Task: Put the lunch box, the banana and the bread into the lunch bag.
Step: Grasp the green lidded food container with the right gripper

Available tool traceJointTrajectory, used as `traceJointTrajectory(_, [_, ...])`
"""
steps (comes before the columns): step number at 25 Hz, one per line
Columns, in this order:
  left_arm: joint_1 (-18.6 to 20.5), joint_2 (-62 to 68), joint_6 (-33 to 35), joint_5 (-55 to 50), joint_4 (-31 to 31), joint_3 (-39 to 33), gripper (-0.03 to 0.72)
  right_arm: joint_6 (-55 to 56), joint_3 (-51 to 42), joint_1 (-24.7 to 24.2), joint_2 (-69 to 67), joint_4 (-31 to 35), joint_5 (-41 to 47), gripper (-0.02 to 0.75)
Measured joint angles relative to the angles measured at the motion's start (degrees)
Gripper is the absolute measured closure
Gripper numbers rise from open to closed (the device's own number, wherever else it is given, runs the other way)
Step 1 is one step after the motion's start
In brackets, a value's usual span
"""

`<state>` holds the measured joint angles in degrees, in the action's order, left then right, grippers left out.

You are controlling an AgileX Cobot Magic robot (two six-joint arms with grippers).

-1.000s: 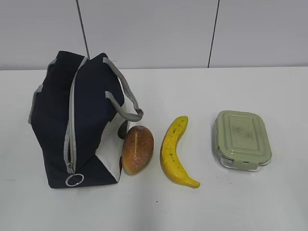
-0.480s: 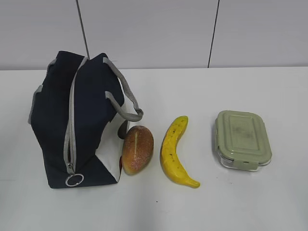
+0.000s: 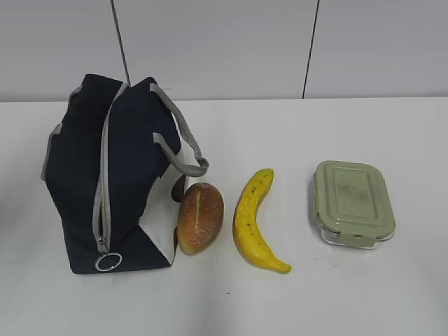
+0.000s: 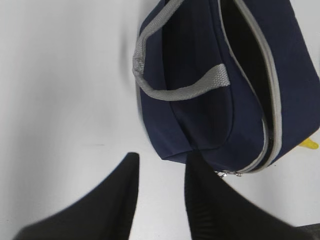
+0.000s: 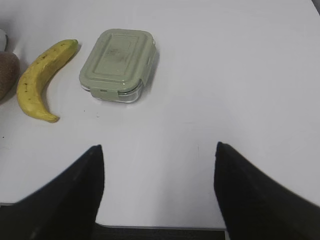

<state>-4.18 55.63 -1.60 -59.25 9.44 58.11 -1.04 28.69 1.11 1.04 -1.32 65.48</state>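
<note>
My left gripper grabs the lunch bag by the raised cloth edge [image 3: 82, 108] beside its open zipper next, since the bag's soft side sags in slack folds.
The navy lunch bag [image 3: 115, 182] stands on the white table at the left, its grey zipper partly open; it also shows in the left wrist view [image 4: 225, 80]. The bread [image 3: 200, 216] lies against the bag's right side. The banana [image 3: 253, 220] lies right of the bread, and the green-lidded lunch box [image 3: 352, 201] is further right. The right wrist view shows the banana [image 5: 42, 77], the lunch box [image 5: 118, 64] and an edge of the bread [image 5: 7, 75]. My left gripper [image 4: 161, 162] is open and empty just short of the bag's end. My right gripper [image 5: 159, 150] is open and empty above the table's front edge. Neither gripper shows in the exterior view.
The white table [image 3: 315, 133] runs back to a pale panelled wall [image 3: 224, 42]. Its front edge [image 5: 160, 228] lies just under my right gripper. The bag's grey strap handles [image 3: 183, 143] stick out toward the bread.
</note>
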Motion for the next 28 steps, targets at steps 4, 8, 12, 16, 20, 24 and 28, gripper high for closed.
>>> traceJointTrajectory(4, [0.0,7.74,0.0,-2.33,1.83,4.72,0.449,0.0,0.0,0.0,0.0,0.0,0.0,0.229])
traceJointTrajectory(8, [0.0,14.02,0.0,-2.65,3.41,9.92,0.449,0.0,0.0,0.0,0.0,0.0,0.0,0.229])
traceJointTrajectory(12, [0.0,19.32,0.0,-3.54,5.34,15.25,0.428,0.0,0.0,0.0,0.0,0.0,0.0,0.229])
traceJointTrajectory(16, [-0.98,24.7,0.0,-4.67,6.61,20.39,0.401,0.0,0.0,0.0,0.0,0.0,0.0,0.229])
traceJointTrajectory(20, [-3.99,30.31,0.0,-6.69,6.54,25.2,0.379,0.0,0.0,0.0,0.0,0.0,0.0,0.229])
traceJointTrajectory(24, [-5.89,35.11,0.0,-8.11,5.67,28.13,0.326,0.0,0.0,0.0,0.0,0.0,0.0,0.229])
traceJointTrajectory(28, [-5.99,38.44,0.0,-8.18,5.42,28.71,0.261,0.0,0.0,0.0,0.0,0.0,0.0,0.229])
